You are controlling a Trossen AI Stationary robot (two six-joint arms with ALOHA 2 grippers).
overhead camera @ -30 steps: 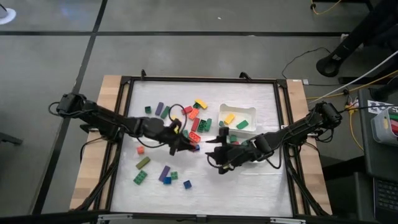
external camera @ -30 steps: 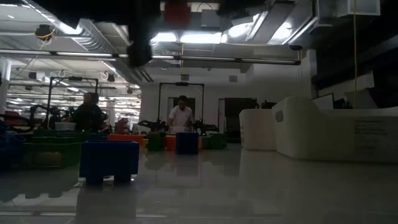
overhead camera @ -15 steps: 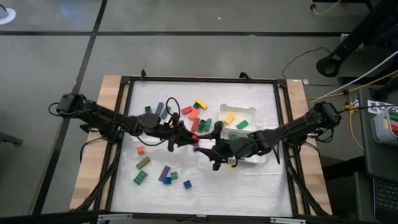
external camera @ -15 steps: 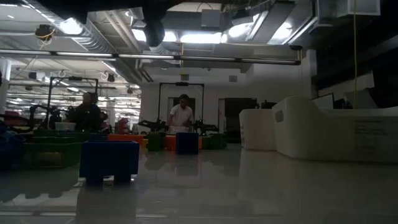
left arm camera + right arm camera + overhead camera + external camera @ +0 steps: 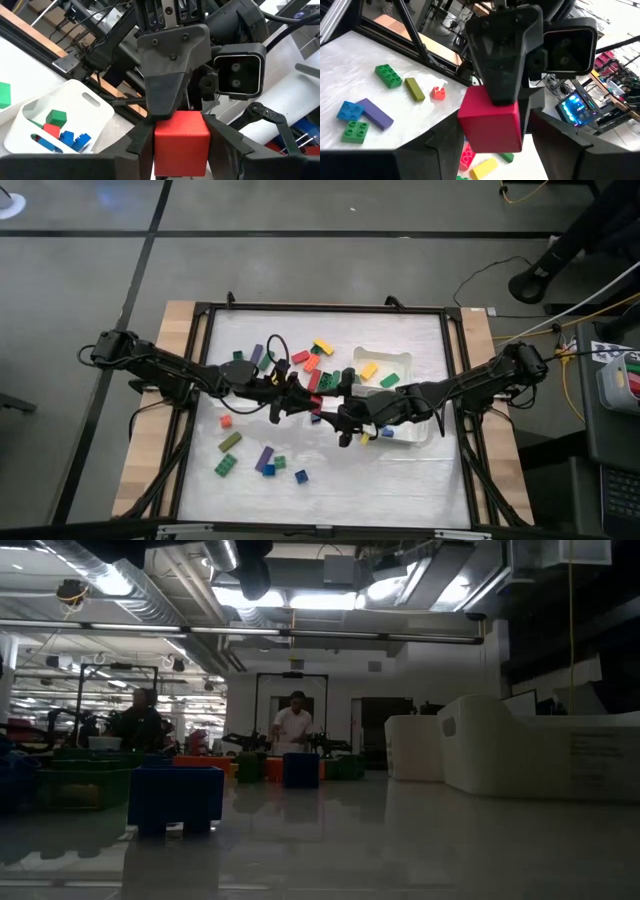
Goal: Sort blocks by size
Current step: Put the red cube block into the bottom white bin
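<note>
The fingertips of my right gripper stand on either side of the red block [image 5: 492, 125], so my right gripper closes on the block next.
Above the middle of the table my left gripper [image 5: 311, 402] is shut on a red cube block [image 5: 181, 142]. My right gripper [image 5: 333, 408] faces it, open, with one finger on either side of the same red block [image 5: 492, 125]; I cannot tell whether those fingers touch it. One right finger [image 5: 170, 75] shows broad over the block's top in the left wrist view. Loose blocks lie on the white table: green [image 5: 225, 465], olive [image 5: 230, 442], purple [image 5: 265, 457], blue [image 5: 301, 476]. My left gripper pinches the red block between its two fingers, on two opposite side faces [image 5: 159, 145]. The fingers lie about level and come from the table's left. The block is lifted clear of the table and sits upright in the hold.
A white tray [image 5: 400, 358] at the back right holds a yellow and a green block. A second white tray [image 5: 420, 435] nearer the front holds blue blocks. More blocks lie behind the grippers [image 5: 318, 360]. A black frame [image 5: 320, 309] rims the table.
My right gripper has swung toward the table's left and upward to meet my left gripper, rolling as it came, and now has the red block between its fingers. My left gripper has risen a little with the block, tipping to level.
</note>
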